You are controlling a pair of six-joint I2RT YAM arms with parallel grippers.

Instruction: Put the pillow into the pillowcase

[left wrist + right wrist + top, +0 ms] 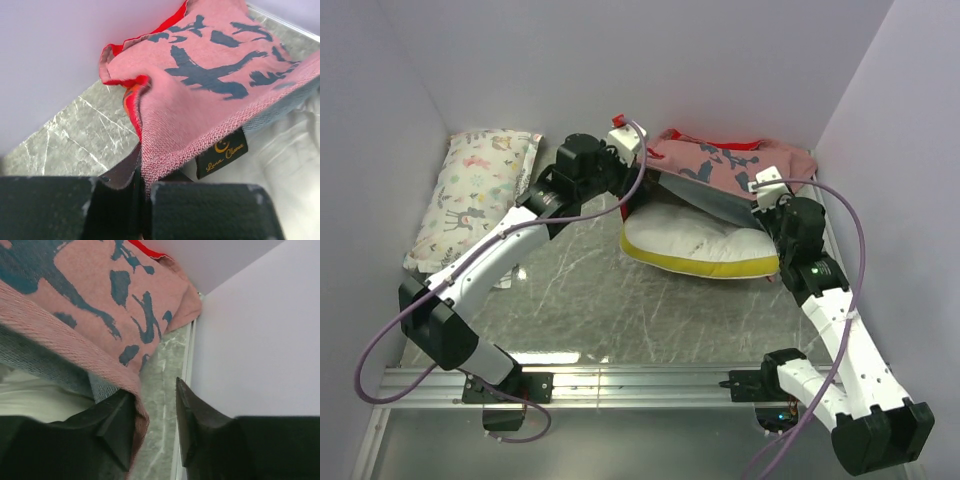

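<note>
The pillowcase's opening needs to stay free to take the pillow. My right gripper should next grab the pillowcase by its hem corner near the wall.
The cream pillow with a yellow edge band lies at the back right of the table. The pillowcase, its dull pink side with dark calligraphy showing, is draped over the pillow's far part, with the near part uncovered. My left gripper is shut on the pillowcase hem at its left corner; the left wrist view shows my gripper pinching it beside a black label. My right gripper is at the case's right corner. In the right wrist view it stands open, the hem lying over its left finger.
A white animal-print pillow lies along the left wall. The right wall is close beside my right gripper's outer finger. The back wall stands just behind the pillowcase. A metal rail runs along the near edge.
</note>
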